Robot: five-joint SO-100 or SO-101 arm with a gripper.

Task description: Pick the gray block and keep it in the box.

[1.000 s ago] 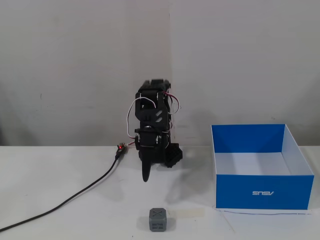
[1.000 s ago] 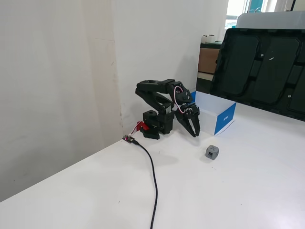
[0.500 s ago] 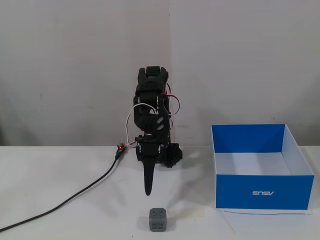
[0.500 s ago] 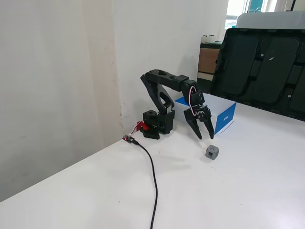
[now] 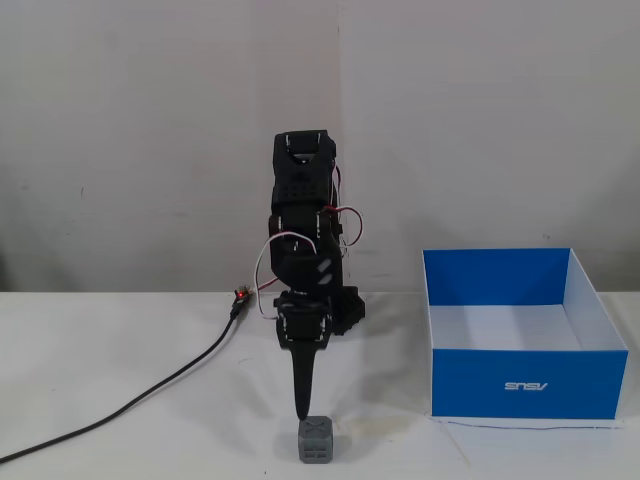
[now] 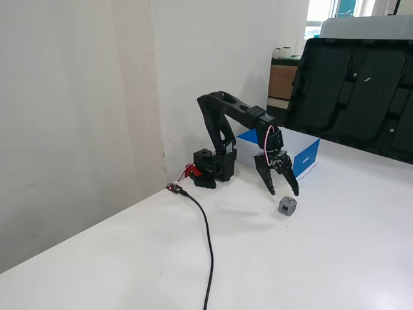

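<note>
My gripper picks up the gray block (image 5: 316, 442) by its opposite sides next, to keep the block in the blue box.
The gray block (image 5: 316, 442) is a small dark-gray cube with X-patterned faces, standing on the white table in front of the arm's base. It also shows in the other fixed view (image 6: 288, 205). My black gripper (image 6: 284, 192) points down just above and behind the block, with its jaws spread open and empty. Seen edge-on in a fixed view, the gripper (image 5: 301, 410) has its tip close over the block's left top corner. The blue box (image 5: 520, 380) with its white inside stands to the right, apart from the block. It is partly hidden behind the arm in the other fixed view (image 6: 308, 158).
A black cable (image 5: 150, 395) runs from the arm's base across the table's left side and also shows in the other fixed view (image 6: 208, 239). A large black panel (image 6: 355, 97) leans behind the box. A white wall (image 5: 150, 130) stands behind the arm.
</note>
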